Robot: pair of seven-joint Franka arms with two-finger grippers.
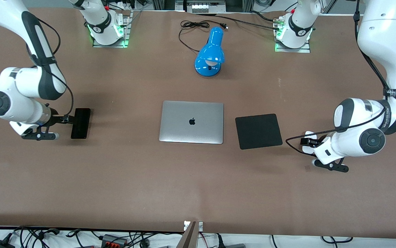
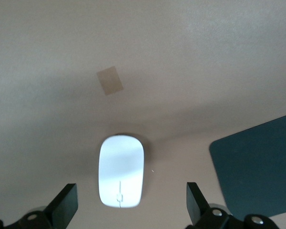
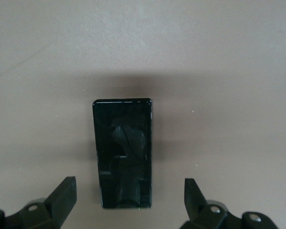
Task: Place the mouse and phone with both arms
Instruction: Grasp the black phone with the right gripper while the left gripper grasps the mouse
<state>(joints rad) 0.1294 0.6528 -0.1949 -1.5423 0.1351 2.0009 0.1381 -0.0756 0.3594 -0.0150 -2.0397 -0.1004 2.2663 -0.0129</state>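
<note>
My left gripper will next take hold of the white mouse (image 1: pixel 307 148) by its long side edges, so that it can put it on the black mouse pad (image 1: pixel 258 131).
The white mouse (image 2: pixel 121 171) lies on the brown table beside the black mouse pad, toward the left arm's end. In the front view my left hand covers most of the mouse (image 1: pixel 307 148). My left gripper (image 2: pixel 131 205) is open just above it, one finger on each side, not touching. The black phone (image 1: pixel 81 123) lies flat toward the right arm's end, and it also shows in the right wrist view (image 3: pixel 122 152). My right gripper (image 3: pixel 128 200) is open over the phone's end, its fingers wide of the phone's edges.
A shut silver laptop (image 1: pixel 191 122) lies mid-table with the square black mouse pad (image 1: pixel 258 131) beside it. A blue desk lamp (image 1: pixel 210 53) and its cable lie near the arms' bases. A small tape patch (image 2: pixel 109 80) is stuck on the table by the mouse.
</note>
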